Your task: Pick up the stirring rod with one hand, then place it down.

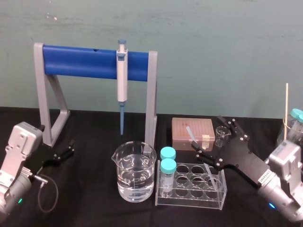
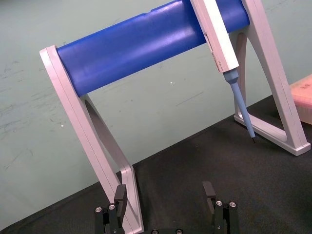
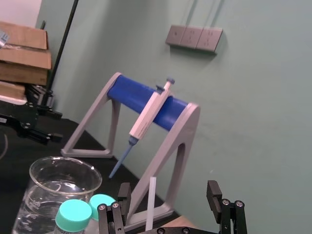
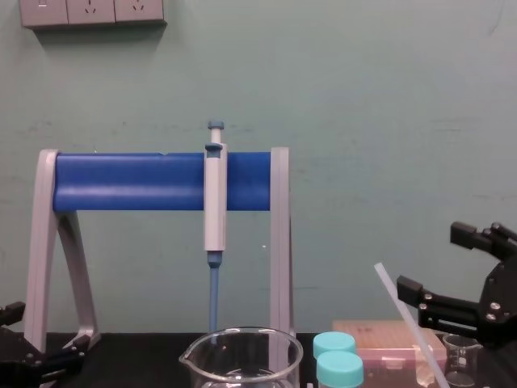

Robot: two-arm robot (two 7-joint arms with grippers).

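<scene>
I will next grab the stirring rod with my right gripper by its exposed upper part (image 4: 398, 300), because the lower end of the stirring rod is down in the clear tube rack.
The stirring rod (image 1: 211, 175) is a thin translucent whitish stick leaning tilted in the clear tube rack (image 1: 189, 193). Its upper end rises toward my right gripper. In the chest view the stirring rod (image 4: 400, 309) slants up just left of the black fingers. My right gripper (image 1: 208, 135) hovers over the rack's far right side, open. In the right wrist view the stirring rod (image 3: 151, 204) stands between the spread fingers of my right gripper (image 3: 168, 187), touching neither. My left gripper (image 1: 64, 153) rests open at the far left by the stand's foot, holding nothing.
A large beaker of water (image 1: 134, 172) sits left of the rack, which holds two teal-capped tubes (image 1: 167, 166). Behind stand the blue-barred stand (image 1: 80, 61) with a hanging pipette (image 1: 122, 75), a pink tip box (image 1: 193, 130) and a small beaker (image 1: 220, 135). Capped bottles (image 1: 296, 120) stand far right.
</scene>
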